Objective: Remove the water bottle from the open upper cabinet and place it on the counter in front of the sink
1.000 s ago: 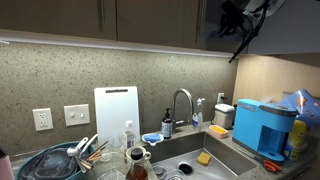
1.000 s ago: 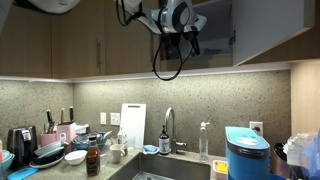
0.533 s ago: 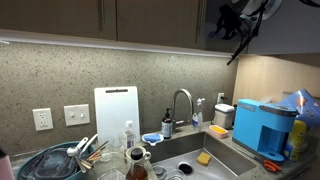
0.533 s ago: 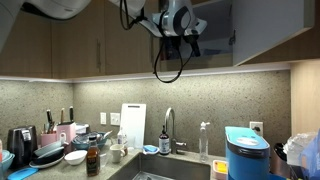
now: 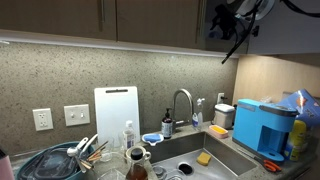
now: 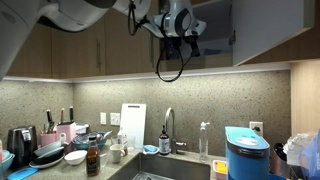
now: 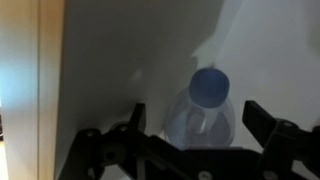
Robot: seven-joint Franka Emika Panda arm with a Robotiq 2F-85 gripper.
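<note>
The gripper grabs the water bottle (image 7: 205, 118) near its top, below the cap, next. This leaves its base free for standing it on the counter.
In the wrist view the water bottle (image 7: 205, 118) stands upright inside the upper cabinet (image 7: 120, 50), clear with a blue-looking cap, in dim light. My gripper (image 7: 195, 112) is open, one finger on each side of the bottle's shoulder, with gaps showing between them and the bottle. In both exterior views the gripper (image 5: 228, 22) (image 6: 190, 38) is up at the mouth of the open upper cabinet (image 6: 255, 30), and the bottle is hidden there. Far below are the sink (image 5: 195, 150) with its chrome faucet (image 5: 183, 100) and the grey counter (image 5: 245, 160).
A blue machine (image 5: 263, 125) (image 6: 246, 152) stands beside the sink. A white cutting board (image 5: 116, 113) leans on the backsplash, next to a rack of dishes (image 5: 60, 160). A dark soap dispenser (image 5: 167, 123) and a pump bottle (image 6: 203, 140) stand by the faucet. A black cable (image 6: 165, 65) hangs from the arm.
The arm has shifted slightly at the cabinet mouth, and its hanging cable swung with it. Nothing else moved.
</note>
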